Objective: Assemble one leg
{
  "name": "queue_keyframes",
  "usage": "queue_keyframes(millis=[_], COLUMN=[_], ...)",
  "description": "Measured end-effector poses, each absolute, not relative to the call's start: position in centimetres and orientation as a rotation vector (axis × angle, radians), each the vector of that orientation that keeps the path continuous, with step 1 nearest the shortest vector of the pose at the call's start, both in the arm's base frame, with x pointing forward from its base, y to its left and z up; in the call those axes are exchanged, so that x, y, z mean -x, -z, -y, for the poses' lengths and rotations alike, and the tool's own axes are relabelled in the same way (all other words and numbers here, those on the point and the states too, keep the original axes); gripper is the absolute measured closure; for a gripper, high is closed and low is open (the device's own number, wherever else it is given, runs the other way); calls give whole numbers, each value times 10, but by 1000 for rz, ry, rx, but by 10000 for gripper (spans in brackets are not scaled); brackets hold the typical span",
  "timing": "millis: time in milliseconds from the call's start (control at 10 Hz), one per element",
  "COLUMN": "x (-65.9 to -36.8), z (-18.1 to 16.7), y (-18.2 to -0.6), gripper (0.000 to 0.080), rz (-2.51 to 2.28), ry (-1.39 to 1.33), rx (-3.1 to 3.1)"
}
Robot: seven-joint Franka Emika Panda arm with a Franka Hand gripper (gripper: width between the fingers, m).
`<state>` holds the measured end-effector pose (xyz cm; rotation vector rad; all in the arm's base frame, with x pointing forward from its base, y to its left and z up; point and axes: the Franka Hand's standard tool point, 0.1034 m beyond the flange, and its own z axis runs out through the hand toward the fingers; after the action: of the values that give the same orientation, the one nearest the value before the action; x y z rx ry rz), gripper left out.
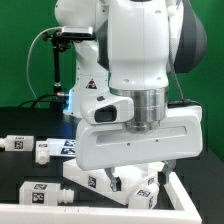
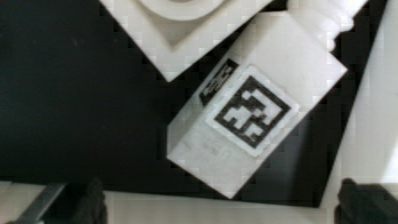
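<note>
My gripper should move down about 4 cm and about 2 cm toward the leg's tagged middle (image 2: pixel 253 112) next, before it closes there. My fingers are still short of that middle, above the leg's near end, so it is too early to close.
In the wrist view a white square-section leg (image 2: pixel 249 105) with a black-and-white tag lies slanted on the black table. One end of it reaches between my two dark fingers (image 2: pixel 71 205), which stand wide apart. My gripper (image 2: pixel 222 205) is open and holds nothing. A corner of the white panel (image 2: pixel 169 30) lies beside the leg's other end. In the exterior view my gripper (image 1: pixel 128 180) hangs low over the table, right above a tagged leg and the tagged white panel.
More tagged legs lie at the exterior view's left (image 1: pixel 15 143) (image 1: pixel 42 150) (image 1: pixel 45 193). A white raised edge (image 1: pixel 195 200) runs along the exterior view's lower right. A black stand with a camera (image 1: pixel 62 70) rises behind the arm.
</note>
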<state>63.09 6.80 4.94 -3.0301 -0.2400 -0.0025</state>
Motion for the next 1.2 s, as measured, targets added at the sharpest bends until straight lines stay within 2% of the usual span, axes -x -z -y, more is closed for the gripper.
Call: queue_keyframes(millis=[500, 800, 1000, 1100, 1200], x=[-620, -619, -619, -619, -619], z=[-82, -87, -87, -87, -87], y=[-15, -12, -12, -12, -12], gripper=[150, 150, 421, 421, 515], rz=[57, 71, 72, 72, 72], ry=[-46, -52, -52, -52, -52], rx=[3035, 3036, 3036, 3036, 3036])
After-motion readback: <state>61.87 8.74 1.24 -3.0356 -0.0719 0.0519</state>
